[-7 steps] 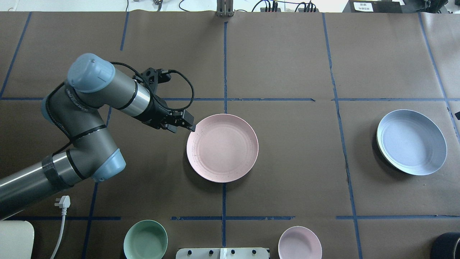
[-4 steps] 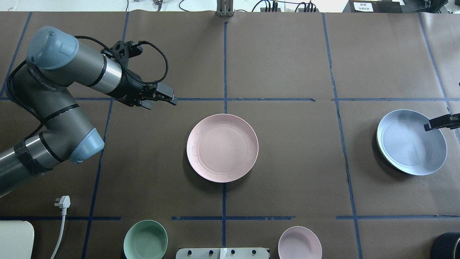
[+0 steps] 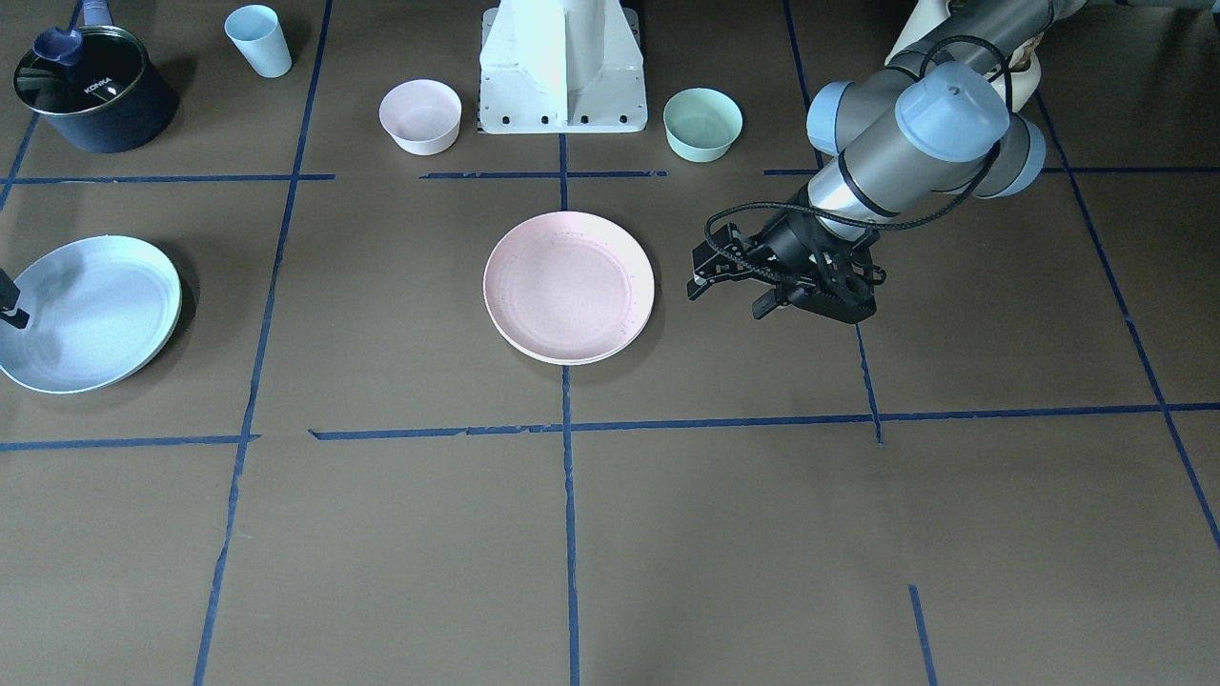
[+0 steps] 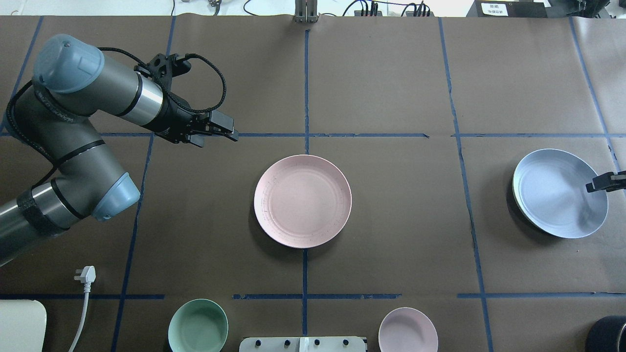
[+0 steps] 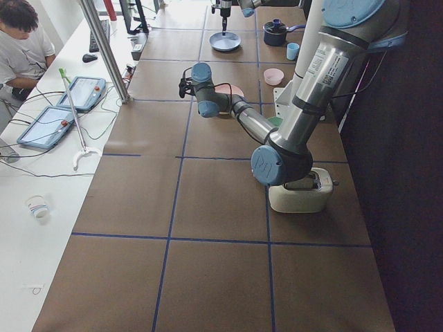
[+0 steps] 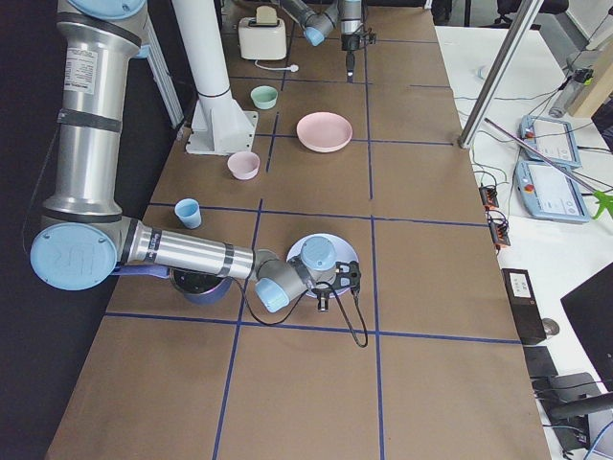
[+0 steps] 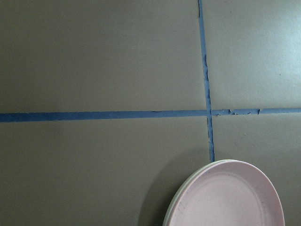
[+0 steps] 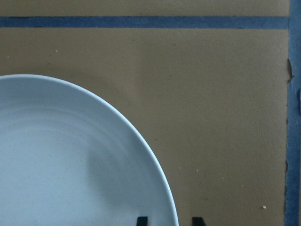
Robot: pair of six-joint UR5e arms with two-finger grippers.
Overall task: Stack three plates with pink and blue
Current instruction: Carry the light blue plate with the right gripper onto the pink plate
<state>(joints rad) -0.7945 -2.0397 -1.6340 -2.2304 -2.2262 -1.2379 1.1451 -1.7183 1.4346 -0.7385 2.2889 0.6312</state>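
My right gripper grabs the blue plate by its rim [image 8: 171, 205] next, to stack it onto the pink plate.
The pale pink plate [image 4: 302, 200] lies flat at the table's middle. In the left wrist view [image 7: 230, 197] a paler cream rim [image 7: 188, 188] shows under it. My left gripper [image 4: 220, 137] hangs empty and apart from it, to the back left, and looks open in the front view [image 3: 724, 297]. The pale blue plate [image 4: 560, 193] lies at the right. My right gripper [image 4: 606, 182] is open at its right rim. In the right wrist view one fingertip [image 8: 142, 220] is over the plate [image 8: 70, 160] and the other is outside the rim.
A mint bowl [image 4: 198, 325] and a small pink bowl [image 4: 408, 328] stand near the robot base [image 3: 562, 67]. A blue cup [image 3: 258, 40] and a dark pot [image 3: 91, 88] stand beyond the blue plate. A plug and cord [image 4: 87, 274] lie at the left.
My left gripper has left the pink plate's rim and drawn back to the far left. My right gripper has come into view and settled at the blue plate's right rim.
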